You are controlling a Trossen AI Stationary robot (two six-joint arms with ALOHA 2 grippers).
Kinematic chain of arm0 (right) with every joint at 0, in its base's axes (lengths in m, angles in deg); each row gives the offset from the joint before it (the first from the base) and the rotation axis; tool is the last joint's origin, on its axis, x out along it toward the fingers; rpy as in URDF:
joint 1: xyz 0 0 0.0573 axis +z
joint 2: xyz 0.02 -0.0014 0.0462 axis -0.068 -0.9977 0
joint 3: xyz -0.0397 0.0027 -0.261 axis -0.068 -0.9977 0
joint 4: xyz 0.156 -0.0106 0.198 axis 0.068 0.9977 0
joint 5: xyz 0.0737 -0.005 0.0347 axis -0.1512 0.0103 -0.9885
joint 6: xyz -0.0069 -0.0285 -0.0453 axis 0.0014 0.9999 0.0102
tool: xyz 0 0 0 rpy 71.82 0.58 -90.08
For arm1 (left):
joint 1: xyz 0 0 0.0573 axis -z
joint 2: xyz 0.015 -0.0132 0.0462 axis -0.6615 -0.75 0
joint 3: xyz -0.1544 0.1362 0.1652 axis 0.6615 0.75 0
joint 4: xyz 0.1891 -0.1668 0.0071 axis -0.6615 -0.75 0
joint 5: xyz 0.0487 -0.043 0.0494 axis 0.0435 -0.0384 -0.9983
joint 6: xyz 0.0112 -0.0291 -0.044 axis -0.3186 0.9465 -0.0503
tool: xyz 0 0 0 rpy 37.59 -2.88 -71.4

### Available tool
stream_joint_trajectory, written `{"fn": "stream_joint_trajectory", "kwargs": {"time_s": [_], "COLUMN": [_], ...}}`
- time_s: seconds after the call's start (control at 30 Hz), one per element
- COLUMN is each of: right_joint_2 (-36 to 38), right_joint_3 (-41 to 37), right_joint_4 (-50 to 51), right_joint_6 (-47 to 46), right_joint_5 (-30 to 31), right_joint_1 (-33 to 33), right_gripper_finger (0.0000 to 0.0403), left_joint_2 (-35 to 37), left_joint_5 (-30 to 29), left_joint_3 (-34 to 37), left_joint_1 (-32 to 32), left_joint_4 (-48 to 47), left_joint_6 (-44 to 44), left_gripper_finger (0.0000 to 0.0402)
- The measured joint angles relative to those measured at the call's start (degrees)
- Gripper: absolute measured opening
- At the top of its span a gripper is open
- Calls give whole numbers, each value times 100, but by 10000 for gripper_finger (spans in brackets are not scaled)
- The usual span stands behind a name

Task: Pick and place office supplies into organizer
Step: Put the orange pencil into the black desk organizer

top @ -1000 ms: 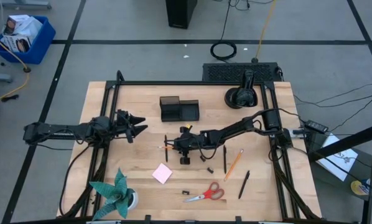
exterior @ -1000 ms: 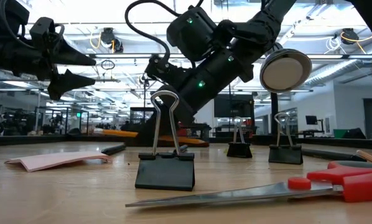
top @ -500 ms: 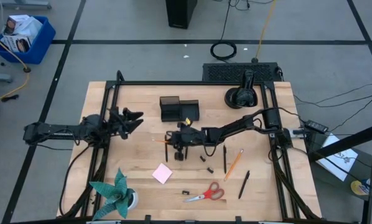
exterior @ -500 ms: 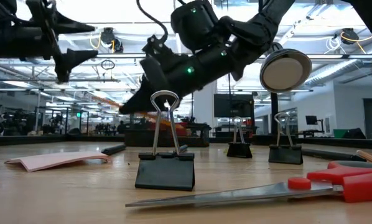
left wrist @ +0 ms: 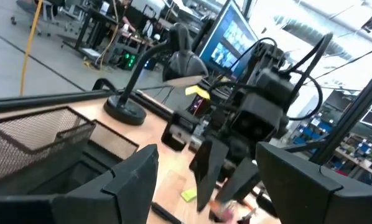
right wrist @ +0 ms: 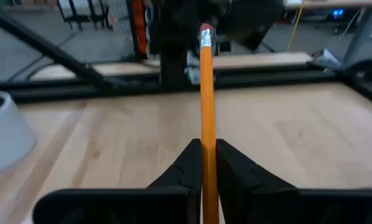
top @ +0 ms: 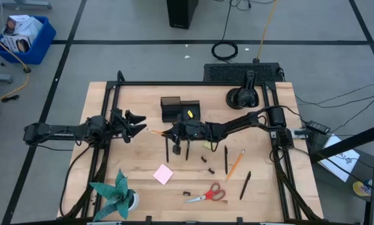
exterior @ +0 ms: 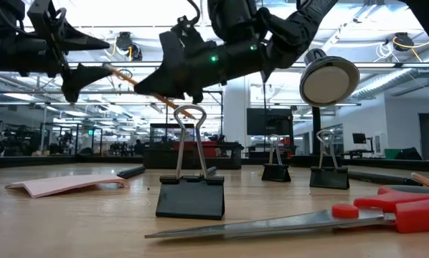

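Note:
The pencil's eraser end is beyond my open left fingers, so it is too early to close. My left gripper moves toward the pencil first, then closes on it.
My right gripper [top: 169, 132] is shut on an orange pencil [right wrist: 205, 93] above the table's middle, just in front of the black organizer [top: 181, 110]. The pencil's eraser end [right wrist: 204, 32] points toward my left gripper [top: 139, 122], which hangs open and empty at the table's left, also seen in its wrist view [left wrist: 208, 152]. On the table lie a pink sticky-note pad [top: 163, 174], red-handled scissors [top: 207, 195], another pencil [top: 235, 165] and black pens [top: 226, 159]. A yellow bit [top: 189, 114] shows at the organizer. My right gripper pinches the pencil's shaft [right wrist: 206, 142] between its two fingers [right wrist: 231, 163], well back from the eraser end. The pencil lies along the fingers and sticks out past their tips toward the table's left. It is lifted clear of the table, slanting up in the low view [exterior: 128, 79].
A round black base with an upright post [top: 242, 97] stands at the back right. A teal paper plant [top: 115, 194] stands at the front left. Black binder clips [exterior: 191, 193] stand near the front, and small black bits [top: 204, 159] lie mid-table.
My right gripper has risen and gone toward the table's far left, turning from pointing down to pointing nearly level at my left gripper. The pencil has been lifted clear of the table with it.

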Motion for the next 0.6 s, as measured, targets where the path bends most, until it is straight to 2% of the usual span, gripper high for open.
{"fn": "stream_joint_trajectory", "kwargs": {"time_s": [0.2, 0.37, 0.6], "right_joint_2": [0, 0, 0], "right_joint_3": [0, 0, 26], "right_joint_4": [-87, -294, -459], "right_joint_6": [-33, -52, -52], "right_joint_5": [10, 1, -119], "right_joint_1": [-189, -335, -333], "right_gripper_finger": [29, 21, 30], "left_joint_2": [0, 0, -183], "left_joint_5": [-13, -49, -490], "left_joint_3": [0, 0, 0], "left_joint_1": [0, 0, 0], "left_joint_4": [-69, -74, 27], "left_joint_6": [19, 11, 65], "left_gripper_finger": [273, 273, 273]}}
